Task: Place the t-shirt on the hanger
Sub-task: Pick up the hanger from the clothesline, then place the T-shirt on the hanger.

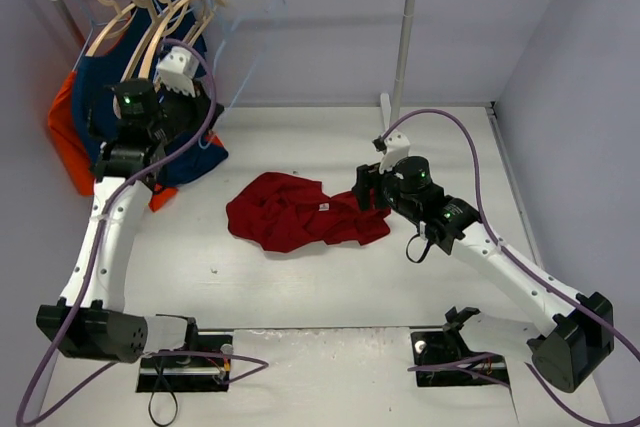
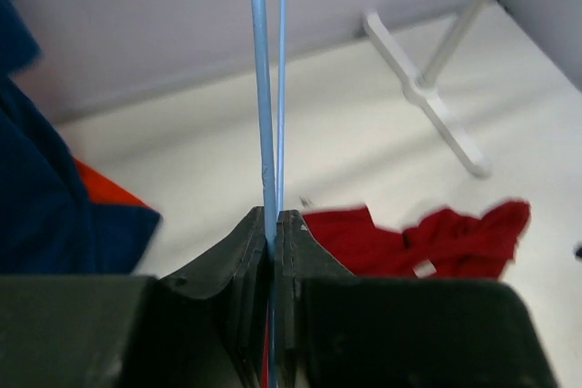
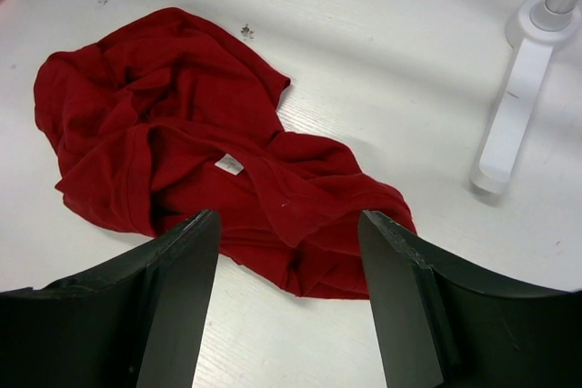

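The right gripper next grabs the dark red t-shirt's neckline edge, past the white label, to let the hanger slide inside.
The dark red t-shirt lies crumpled on the white table, its white neck label facing up. My right gripper is open and empty, hovering just above the t-shirt's near right edge; in the top view the right gripper is at the cloth's right end. My left gripper is shut on the thin light-blue wire hanger, whose wires run straight out from the jaws. In the top view the left gripper is beside the rack's left end, and the hanger shows only faintly.
A white clothes rack spans the back; its foot stands right of the t-shirt. Pale wooden hangers, a navy blue shirt and an orange garment hang at its left end, next to the left arm.
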